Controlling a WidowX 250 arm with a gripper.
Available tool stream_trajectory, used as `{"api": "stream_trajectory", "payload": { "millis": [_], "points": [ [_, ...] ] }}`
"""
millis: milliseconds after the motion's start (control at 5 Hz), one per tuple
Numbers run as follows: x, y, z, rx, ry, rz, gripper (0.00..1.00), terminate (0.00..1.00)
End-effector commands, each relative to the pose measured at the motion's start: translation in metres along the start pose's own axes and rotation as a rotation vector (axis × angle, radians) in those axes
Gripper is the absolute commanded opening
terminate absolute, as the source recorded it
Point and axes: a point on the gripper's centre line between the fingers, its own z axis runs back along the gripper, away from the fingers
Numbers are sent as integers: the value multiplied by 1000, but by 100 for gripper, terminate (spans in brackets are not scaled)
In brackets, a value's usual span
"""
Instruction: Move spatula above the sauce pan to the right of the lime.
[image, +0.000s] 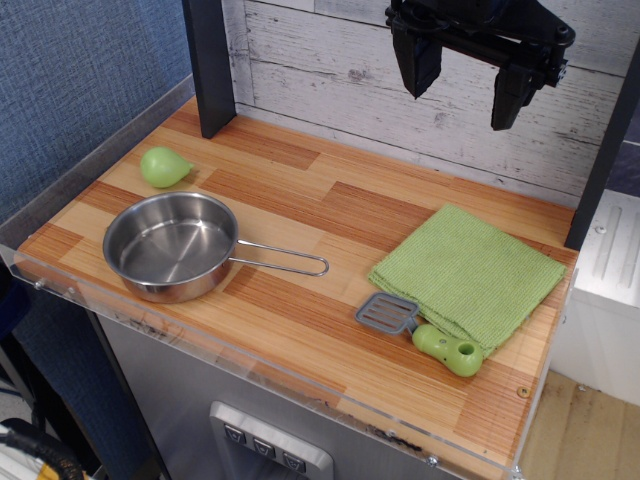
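I will move the spatula beside the pear (164, 166), so my gripper will grab the spatula by its light-green knobbed handle (448, 349) next.
The spatula (420, 330) lies flat near the table's front right, its grey slotted head (387, 313) pointing left and its light-green knobbed handle (448, 349) resting against the cloth's front corner. The sauce pan (170, 244) stands at the front left, empty, its wire loop handle (280, 262) pointing right. The pear (164, 166) lies behind the pan at the far left. My gripper (465, 82) hangs high above the back right of the table, open and empty, far from all three.
A green cloth (468, 272) lies flat on the right side of the wooden tabletop (320, 220). A dark post (208, 65) stands at the back left. A white plank wall runs along the back, and a clear plastic rim (250, 375) edges the front.
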Motion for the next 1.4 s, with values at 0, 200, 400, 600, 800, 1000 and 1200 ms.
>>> {"api": "stream_trajectory", "payload": {
  "millis": [0, 200, 400, 600, 800, 1000, 1200],
  "points": [
    [0, 0, 0, 0, 0, 0, 100, 0],
    [0, 16, 3, -68, -40, 284, 100, 0],
    [-12, 26, -2, -84, -43, 491, 100, 0],
    [-34, 31, -7, -96, -66, 741, 100, 0],
    [-55, 25, -20, -78, -41, 947, 100, 0],
    [-65, 7, -33, -49, -22, 1005, 100, 0],
    [-77, -15, -52, -41, -16, 1043, 100, 0]
  ]
}}
